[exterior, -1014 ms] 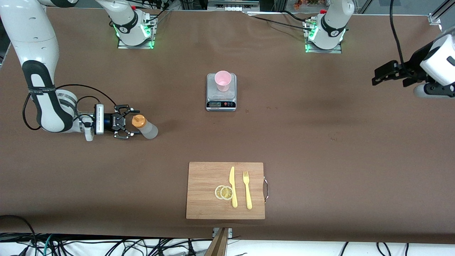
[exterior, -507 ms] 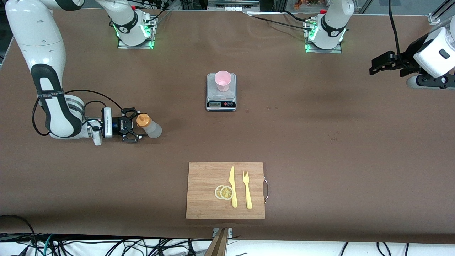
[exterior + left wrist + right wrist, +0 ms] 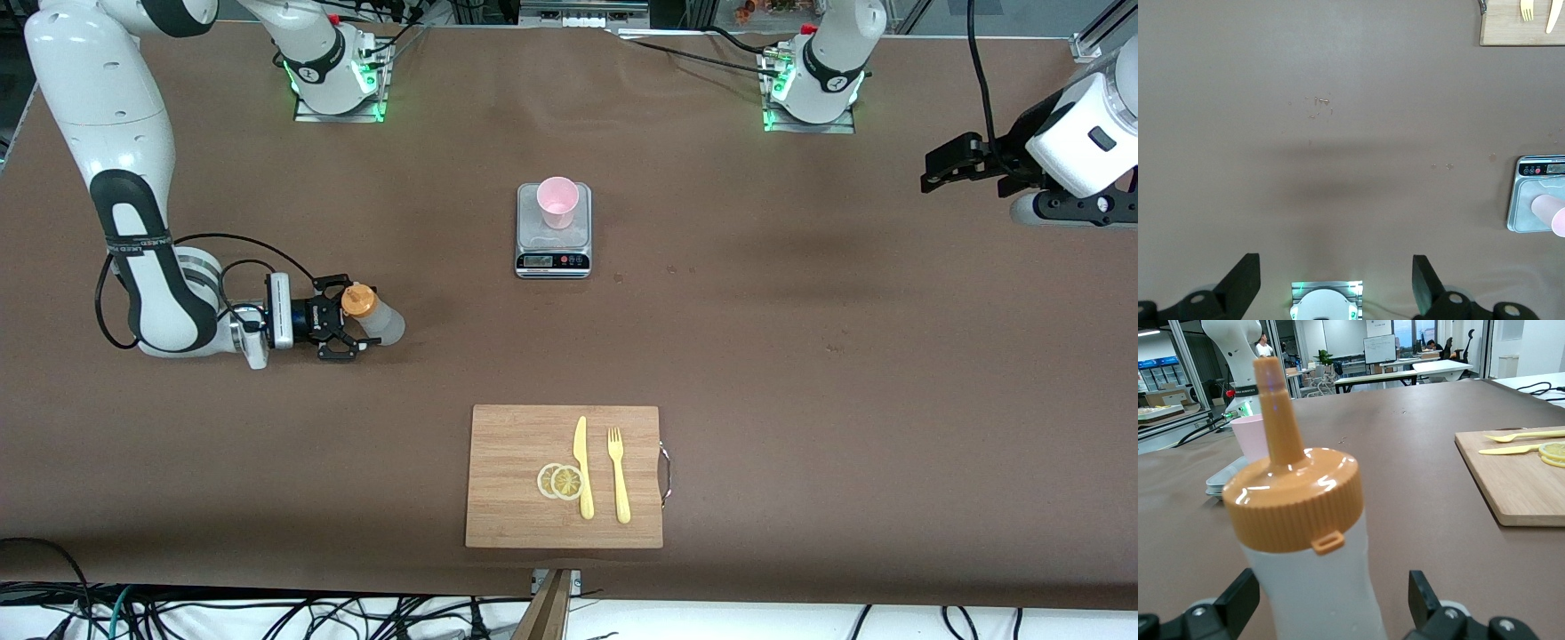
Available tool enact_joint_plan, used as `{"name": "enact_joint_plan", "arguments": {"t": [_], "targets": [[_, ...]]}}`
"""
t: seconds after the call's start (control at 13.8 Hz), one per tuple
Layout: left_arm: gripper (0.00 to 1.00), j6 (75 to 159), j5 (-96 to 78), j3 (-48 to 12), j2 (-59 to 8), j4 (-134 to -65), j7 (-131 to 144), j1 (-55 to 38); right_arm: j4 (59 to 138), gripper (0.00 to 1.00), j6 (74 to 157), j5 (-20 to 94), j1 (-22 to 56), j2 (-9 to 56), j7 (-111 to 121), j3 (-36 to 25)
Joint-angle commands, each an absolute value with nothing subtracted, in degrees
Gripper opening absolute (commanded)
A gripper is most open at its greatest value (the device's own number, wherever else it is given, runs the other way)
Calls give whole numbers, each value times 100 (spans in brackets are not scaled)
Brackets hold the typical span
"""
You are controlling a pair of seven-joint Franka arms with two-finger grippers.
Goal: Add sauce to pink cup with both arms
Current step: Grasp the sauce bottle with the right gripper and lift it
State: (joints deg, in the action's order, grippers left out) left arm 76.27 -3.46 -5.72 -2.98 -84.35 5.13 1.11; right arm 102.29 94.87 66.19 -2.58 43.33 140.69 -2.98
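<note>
My right gripper closes on the bottle now, since my open fingers are on either side of the sauce bottle's body [image 3: 380,320] [image 3: 1318,593].
The sauce bottle [image 3: 379,322], whitish with an orange nozzle cap, stands upright on the brown table toward the right arm's end. My right gripper [image 3: 348,320] lies low and level with it, open, a finger on each side of the bottle's body [image 3: 1305,587] with a gap at each. The pink cup [image 3: 557,202] stands on a grey kitchen scale [image 3: 553,260] at mid-table, and also shows in the right wrist view past the bottle [image 3: 1251,437]. My left gripper [image 3: 933,173] hangs open and empty over the left arm's end of the table; its wrist view catches the cup [image 3: 1551,213] at the edge.
A wooden cutting board [image 3: 516,444] lies nearer the front camera than the scale, bearing two lemon slices [image 3: 560,481], a yellow knife [image 3: 582,467] and a yellow fork [image 3: 618,476]. The two arm bases [image 3: 338,80] stand along the table's edge.
My right gripper has slid toward mid-table until its open fingers flank the bottle, which shifted slightly the same way. The left arm has drifted a little toward its base.
</note>
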Motion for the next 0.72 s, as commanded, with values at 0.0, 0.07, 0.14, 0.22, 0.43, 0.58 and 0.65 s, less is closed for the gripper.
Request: {"name": "enact_joint_plan", "arguments": {"t": [0.0,0.07,0.14,0.22,0.43,0.58,0.65], "targets": [[100,7673,-193,-571,-334,-8402,387,105,10037,88,9431,6645,-220,4465,14142,-272],[100,7673,-193,-563,-351,-8402,387,114,10011,81,9431,6645,-202,4474,14133,-272],[100,7664,-193,-563,-352,-8402,387,114,9976,68,9439,6645,-193,4482,14124,-272],[100,7673,-193,-563,-352,-8394,387,114,9967,52,9457,6636,-193,4482,14115,-272],[100,7664,-211,-563,-352,-8394,387,114,9967,21,9466,6610,-167,4482,14036,-272],[100,7673,-202,-563,-352,-8394,387,114,9967,11,9457,6496,-158,4465,13818,-272],[100,7673,-202,-563,-360,-8394,378,114,9949,8,9457,6373,-158,4430,13608,-272]]}}
